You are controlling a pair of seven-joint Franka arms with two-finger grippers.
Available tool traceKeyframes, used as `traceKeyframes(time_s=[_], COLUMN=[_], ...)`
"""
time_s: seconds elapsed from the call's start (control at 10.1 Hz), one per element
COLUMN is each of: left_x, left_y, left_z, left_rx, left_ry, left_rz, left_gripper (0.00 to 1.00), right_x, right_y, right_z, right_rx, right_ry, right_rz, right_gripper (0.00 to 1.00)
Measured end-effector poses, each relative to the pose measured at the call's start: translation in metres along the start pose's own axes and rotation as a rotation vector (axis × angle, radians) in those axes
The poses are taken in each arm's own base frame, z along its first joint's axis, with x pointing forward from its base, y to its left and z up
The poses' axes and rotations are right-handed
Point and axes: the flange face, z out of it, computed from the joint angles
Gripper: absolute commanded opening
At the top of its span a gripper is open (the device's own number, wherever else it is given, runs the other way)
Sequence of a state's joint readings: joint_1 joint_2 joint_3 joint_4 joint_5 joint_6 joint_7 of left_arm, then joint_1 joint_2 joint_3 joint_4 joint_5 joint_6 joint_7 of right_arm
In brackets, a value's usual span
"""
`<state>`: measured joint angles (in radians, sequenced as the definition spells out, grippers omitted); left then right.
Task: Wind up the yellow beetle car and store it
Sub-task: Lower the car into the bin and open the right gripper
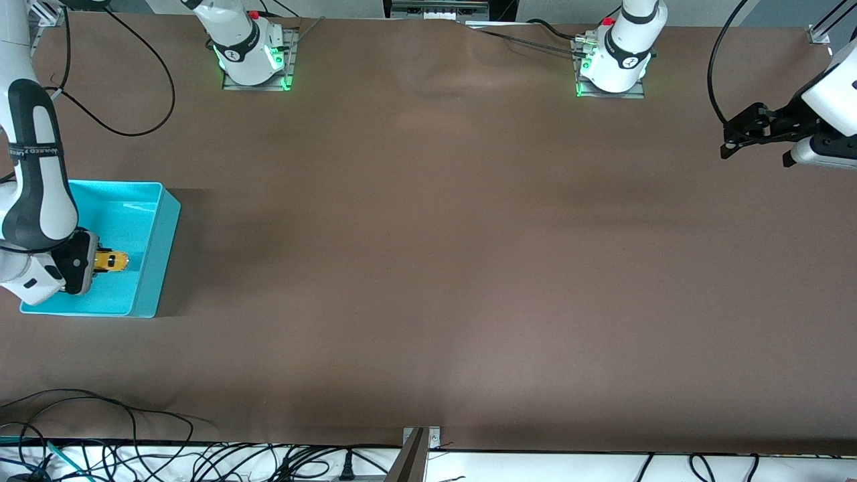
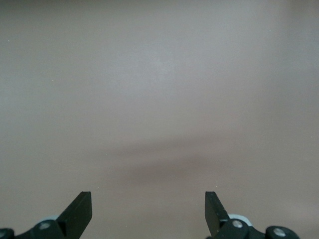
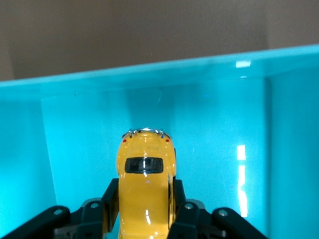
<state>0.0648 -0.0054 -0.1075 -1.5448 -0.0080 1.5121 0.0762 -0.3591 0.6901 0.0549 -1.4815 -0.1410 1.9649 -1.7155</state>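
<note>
My right gripper should stay closed on the yellow beetle car (image 1: 112, 260) (image 3: 145, 179) and lower it about 6 cm before opening to let go, because the car is still hanging above the bottom of the bin.
The yellow beetle car (image 1: 112, 260) (image 3: 145, 179) is a tiny rounded toy with dark windows. My right gripper (image 1: 99, 261) (image 3: 144, 199) is shut on its sides and holds it at the turquoise bin (image 1: 150, 221) (image 3: 209, 99); whether the wheels touch the bin's floor I cannot tell. My left gripper (image 1: 733, 144) (image 2: 148, 209) hangs open and empty over bare table at the left arm's end, where that arm waits.
The turquoise bin stands at the right arm's end of the brown table (image 1: 428, 268). Both arm bases (image 1: 251, 53) stand along the table's edge farthest from the front camera. Cables (image 1: 100, 455) lie along the nearest edge.
</note>
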Motion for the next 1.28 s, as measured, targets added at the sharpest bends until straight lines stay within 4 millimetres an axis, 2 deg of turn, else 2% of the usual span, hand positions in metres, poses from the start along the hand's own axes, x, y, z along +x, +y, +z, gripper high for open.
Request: traceKeyframes(time_s=[0.2, 0.3, 1.28], left_x=[0.000, 0.000, 0.000], left_y=[0.000, 0.000, -0.001], left_z=[0.000, 0.000, 0.000], left_rx=[0.000, 0.000, 0.000], left_ry=[0.000, 0.000, 0.000], left_rz=[0.000, 0.000, -0.002], left_gripper=[1.00, 1.00, 1.00], right_x=[-0.014, -0.017, -0.016], right_y=[-0.007, -0.009, -0.011], right_z=[0.026, 0.033, 0.059], right_rx=[0.001, 0.008, 0.027], right_ry=[0.010, 0.013, 0.022], right_rz=[0.005, 0.006, -0.008], right_gripper=[0.00, 0.00, 0.00])
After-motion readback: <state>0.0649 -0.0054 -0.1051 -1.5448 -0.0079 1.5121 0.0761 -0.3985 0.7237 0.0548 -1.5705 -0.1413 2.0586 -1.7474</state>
